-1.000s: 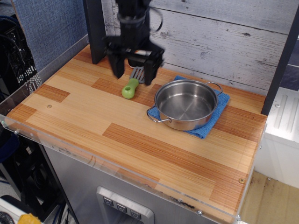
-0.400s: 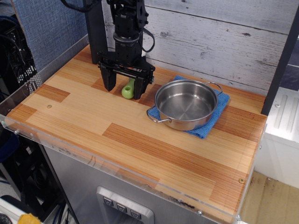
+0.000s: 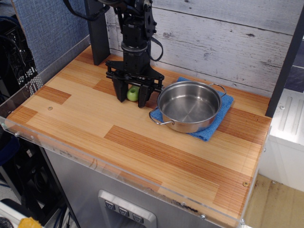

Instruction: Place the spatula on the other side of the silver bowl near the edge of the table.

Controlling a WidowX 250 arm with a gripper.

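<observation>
The spatula's green handle (image 3: 133, 93) is the part my gripper will grab next, to place the spatula on the other side of the silver bowl (image 3: 189, 105).
The spatula (image 3: 132, 94) lies on the table (image 3: 85, 118) just left of the silver bowl (image 3: 189, 105). Only the rounded end of its lime-green handle shows; the grey blade is hidden behind the gripper. My gripper (image 3: 132, 99) is lowered to the tabletop with one black finger on each side of the handle. The jaws are open around it and I cannot tell whether they touch it. The silver bowl is empty and sits on a blue cloth (image 3: 216, 124).
A dark post (image 3: 97, 33) stands at the back left, next to a whitewashed plank wall (image 3: 223, 42). A clear acrylic rim (image 3: 118, 164) runs along the front and left edges. Bare wood lies in front of the bowl and to its right.
The gripper has come down from above the spatula to the tabletop and now straddles the green handle. It moved straight down. The spatula's handle has shifted slightly to the right; the bowl has not moved.
</observation>
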